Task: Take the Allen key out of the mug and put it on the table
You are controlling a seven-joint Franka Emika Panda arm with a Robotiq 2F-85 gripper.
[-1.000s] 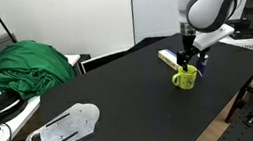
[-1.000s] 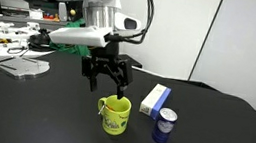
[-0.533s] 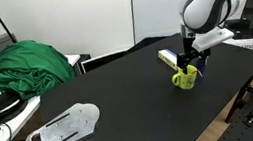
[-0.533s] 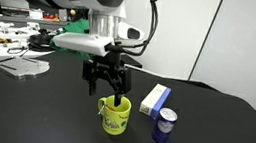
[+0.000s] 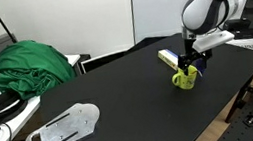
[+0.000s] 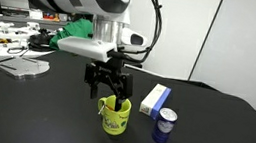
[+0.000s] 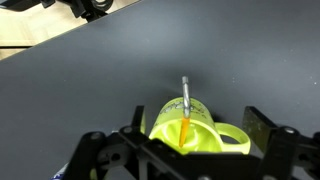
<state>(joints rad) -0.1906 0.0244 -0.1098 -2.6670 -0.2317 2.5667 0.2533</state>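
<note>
My gripper should close on the Allen key now: both fingers reach down near the mug's rim on either side of the Allen key's body [image 7: 186, 107].
The yellow-green mug [image 7: 195, 130] stands upright on the black table [image 7: 90, 85], seen in both exterior views [image 5: 184, 79] [image 6: 114, 115]. The Allen key [image 7: 185, 108] stands tilted inside it, its orange lower part in the mug and its grey upper end sticking out past the rim. My gripper [image 7: 195, 150] is open, directly above the mug with a finger on each side of it, and holds nothing. In an exterior view my gripper [image 6: 107, 91] hangs just over the mug's rim.
A white-and-blue box [image 6: 154, 99] and a dark blue cylinder [image 6: 165, 126] stand close beside the mug. A green cloth [image 5: 35, 64] lies on the white desk beside the table, and a silver flat part [image 5: 62, 129] lies at the left end of the table. A cluttered white desk [image 6: 10, 50] is behind.
The arm has shifted slightly sideways and lowered a little over the mug. The mug and Allen key have not moved.
</note>
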